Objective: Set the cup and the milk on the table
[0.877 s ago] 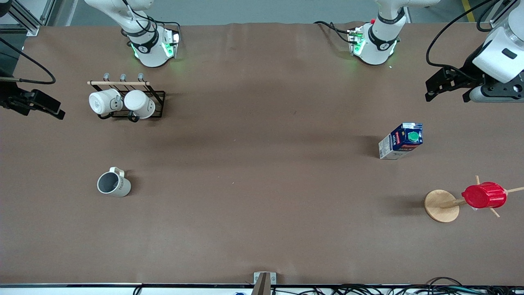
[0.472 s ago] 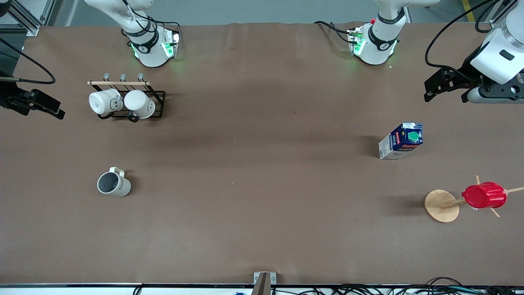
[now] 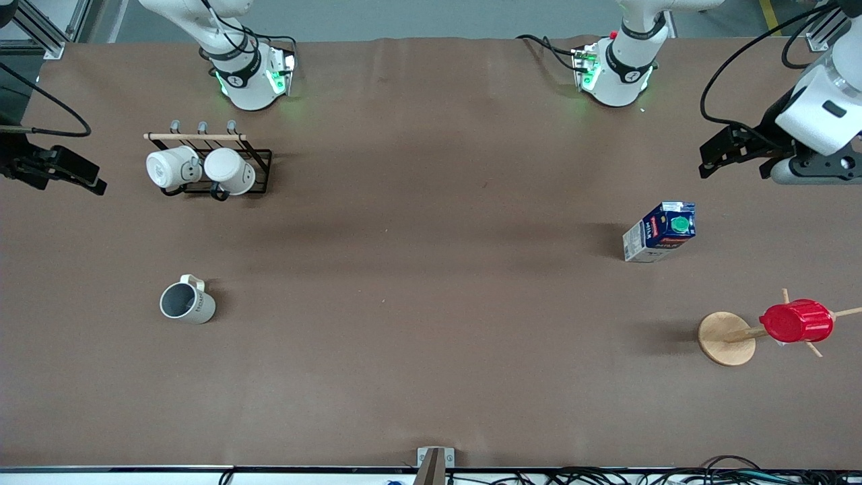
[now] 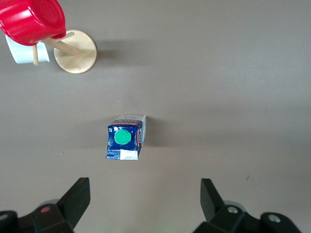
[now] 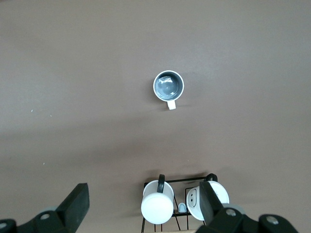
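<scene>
The right gripper grips the cup by its rim (image 3: 192,294) (image 5: 179,96) next, to place it on the open table.
The cup (image 3: 187,303), off-white with a dark grey inside, stands upright on the table (image 3: 431,283) toward the right arm's end; it also shows in the right wrist view (image 5: 168,86). The milk (image 3: 661,231), a blue and white carton with a green cap, stands upright toward the left arm's end and shows in the left wrist view (image 4: 125,138). My left gripper (image 3: 734,167) hangs open and empty high over the table near that end (image 4: 145,199). My right gripper (image 3: 94,183) hangs open and empty high over the table's other end (image 5: 143,201).
A black wire rack (image 3: 259,162) with two white mugs (image 3: 172,167) (image 3: 230,170) stands near the right arm's base. A red ribbed cup (image 3: 796,321) hangs on a wooden peg stand (image 3: 726,339), nearer to the front camera than the milk.
The left arm's hand has shifted slightly. The right arm, the cup and the milk have not moved.
</scene>
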